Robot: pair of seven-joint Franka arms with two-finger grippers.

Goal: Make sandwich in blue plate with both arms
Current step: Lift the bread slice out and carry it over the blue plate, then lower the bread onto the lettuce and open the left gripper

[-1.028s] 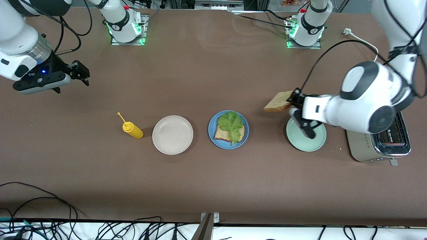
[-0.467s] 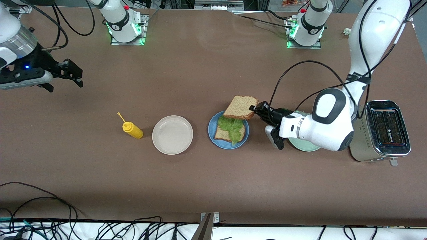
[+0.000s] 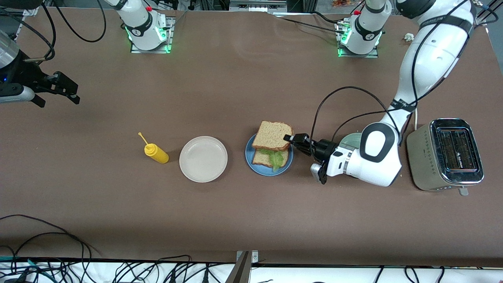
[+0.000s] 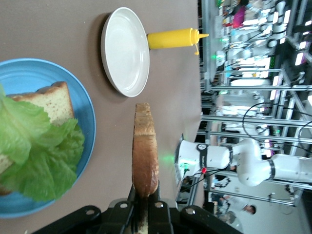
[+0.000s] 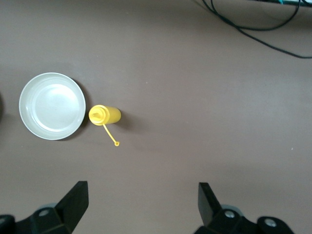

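Observation:
I need to keep holding the bread slice with my left gripper until I have lowered the slice about 9 cm onto the lettuce. The slice is above the lettuce, but still too high to let go.
A blue plate (image 3: pixel 249 154) holds a bread slice (image 3: pixel 259 158) with a green lettuce leaf (image 3: pixel 276 158) on it. My left gripper (image 3: pixel 290 139) is shut on the edge of a second bread slice (image 3: pixel 273 135), held flat just above the lettuce. In the left wrist view this slice (image 4: pixel 145 151) shows edge-on between the fingers of the left gripper (image 4: pixel 145 202), beside the blue plate (image 4: pixel 90 117) and the lettuce (image 4: pixel 39 156). My right gripper (image 3: pixel 68 88) hangs open and empty over bare table at the right arm's end; the right wrist view shows the right gripper (image 5: pixel 144 200) wide apart.
A beige-white plate (image 3: pixel 203 158) and a yellow squeeze bottle (image 3: pixel 156 153) stand beside the blue plate toward the right arm's end. A mint-green plate (image 3: pixel 351 139) lies partly hidden under the left arm. A steel toaster (image 3: pixel 448 155) stands at the left arm's end.
The left arm carried the bread slice from above the mint-green plate to over the blue plate and lowered it. The right gripper drew back toward its end of the table.

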